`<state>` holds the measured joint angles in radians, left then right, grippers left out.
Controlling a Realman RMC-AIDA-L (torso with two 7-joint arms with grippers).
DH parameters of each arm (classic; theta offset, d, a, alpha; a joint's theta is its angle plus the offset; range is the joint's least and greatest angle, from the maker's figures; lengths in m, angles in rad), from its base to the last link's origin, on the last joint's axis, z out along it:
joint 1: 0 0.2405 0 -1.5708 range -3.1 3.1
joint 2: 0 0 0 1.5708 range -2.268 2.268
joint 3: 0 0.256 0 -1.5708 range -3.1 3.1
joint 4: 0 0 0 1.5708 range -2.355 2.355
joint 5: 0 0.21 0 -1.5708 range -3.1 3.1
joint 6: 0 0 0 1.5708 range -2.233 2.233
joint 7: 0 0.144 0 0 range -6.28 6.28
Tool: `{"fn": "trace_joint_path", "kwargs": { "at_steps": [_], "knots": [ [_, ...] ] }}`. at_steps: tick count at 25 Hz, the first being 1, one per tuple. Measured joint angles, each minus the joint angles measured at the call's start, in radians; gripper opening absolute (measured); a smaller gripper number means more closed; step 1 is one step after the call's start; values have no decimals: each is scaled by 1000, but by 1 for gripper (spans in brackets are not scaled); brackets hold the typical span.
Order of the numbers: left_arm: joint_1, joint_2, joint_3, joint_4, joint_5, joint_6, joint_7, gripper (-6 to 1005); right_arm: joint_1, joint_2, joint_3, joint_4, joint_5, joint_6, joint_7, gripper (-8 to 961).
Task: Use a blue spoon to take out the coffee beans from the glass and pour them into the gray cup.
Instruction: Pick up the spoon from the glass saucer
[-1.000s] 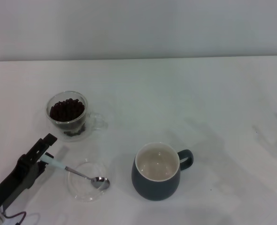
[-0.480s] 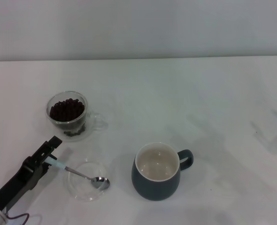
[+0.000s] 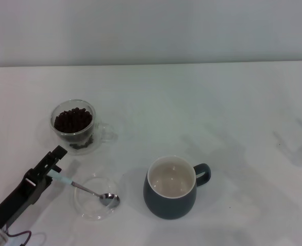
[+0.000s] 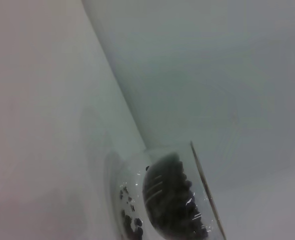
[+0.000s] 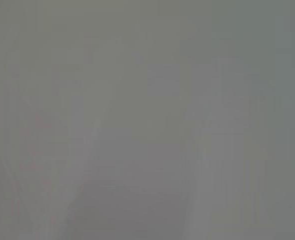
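Note:
The fingers of the robot's left gripper are around the pale handle's end (image 3: 60, 177) beside the clear dish (image 3: 81, 209), so the left gripper should close on the blue spoon now.
The blue spoon (image 3: 84, 188) lies with its silver bowl in a shallow clear dish (image 3: 81, 209) and its pale handle pointing left. My left gripper (image 3: 50, 166) is at the handle's end, low over the table. The glass (image 3: 74, 128) holds coffee beans (image 3: 72, 120) behind the gripper, upright. It also shows in the left wrist view (image 4: 197, 180), with the beans (image 4: 170, 200) inside. The gray cup (image 3: 170, 202) stands right of the dish, its cream inside empty and its handle to the right. My right gripper is out of view.
The white table (image 3: 217, 102) ends at a pale wall at the back. A few dark beans (image 3: 80, 146) show within the foot of the glass. The right wrist view shows only a plain grey surface.
My left gripper has come down a little towards the spoon's handle and shifted slightly. The spoon, glass and cup have not moved.

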<state>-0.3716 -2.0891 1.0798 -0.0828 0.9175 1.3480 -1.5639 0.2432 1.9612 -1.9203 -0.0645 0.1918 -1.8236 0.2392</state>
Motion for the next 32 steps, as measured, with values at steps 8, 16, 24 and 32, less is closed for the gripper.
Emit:
{"fn": "trace_joint_path", "kwargs": {
  "at_steps": [8,16,24,32],
  "knots": [
    [-4,0,5,-5,7,1,-11,850,-3,1,0,0,0,0,0,784],
    [-2,0,5,-7,10,-4,-17,818,-1,1,0,0,-4,9,0,784],
    [13,2,2,-9,5,-7,-37,483,2,1,-1,-5,-9,7,1,784],
    [12,4,2,-9,3,-27,-53,186,4,1,-3,-7,-9,-1,0,784]
  ]
}}
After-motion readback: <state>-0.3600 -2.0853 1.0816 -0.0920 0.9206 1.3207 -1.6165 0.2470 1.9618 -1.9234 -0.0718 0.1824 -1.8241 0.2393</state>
